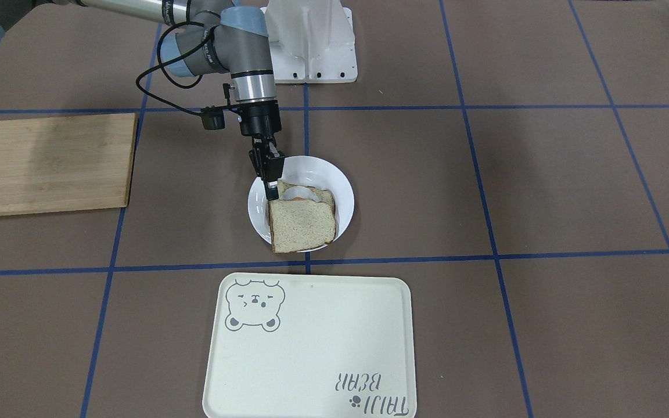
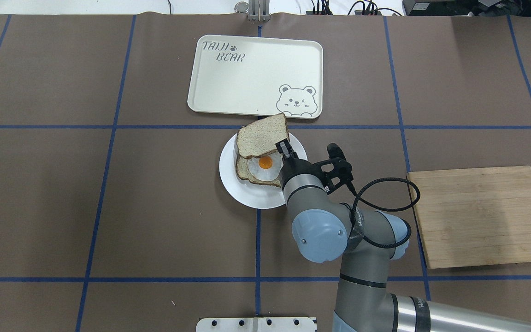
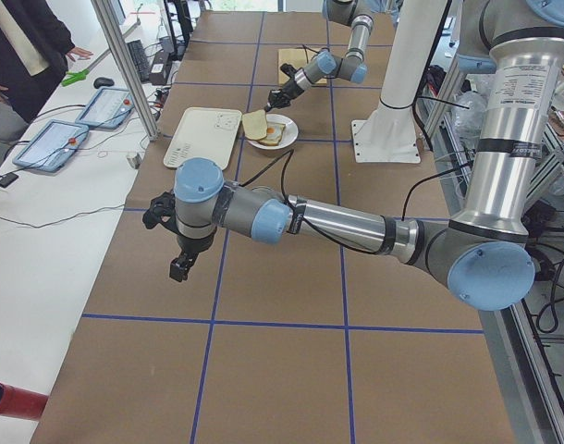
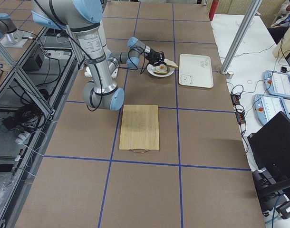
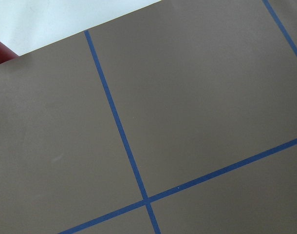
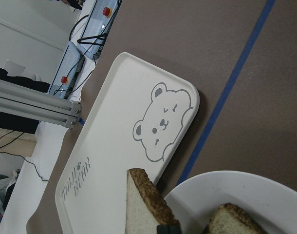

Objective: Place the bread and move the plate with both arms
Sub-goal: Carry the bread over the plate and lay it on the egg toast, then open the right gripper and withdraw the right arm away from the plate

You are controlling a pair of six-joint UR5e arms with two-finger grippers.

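The fried egg (image 1: 300, 194) is still exposed, because the held bread's lower edge (image 1: 301, 247) sticks out over the plate's rim. My right gripper should move the bread over the egg before it opens.
My right gripper (image 1: 272, 194) (image 2: 284, 147) is shut on one corner of the plain bread (image 1: 301, 226) (image 2: 262, 137). It holds the slice tilted over the far side of the white plate (image 1: 343, 191) (image 2: 251, 196). On the plate lies a second slice with a fried egg (image 2: 265, 165), partly under the held slice. The right wrist view shows the bread's crust (image 6: 141, 204) and the plate's rim (image 6: 236, 190). My left gripper (image 3: 180, 268) hangs over bare table far from the plate. I cannot tell whether it is open or shut.
The cream bear tray (image 1: 311, 348) (image 2: 247, 78) lies just beyond the plate. A wooden cutting board (image 1: 50, 162) (image 2: 482, 216) lies on the robot's right. The white arm base (image 1: 311, 46) stands behind the plate. The left wrist view shows brown table with blue tape lines (image 5: 121, 131).
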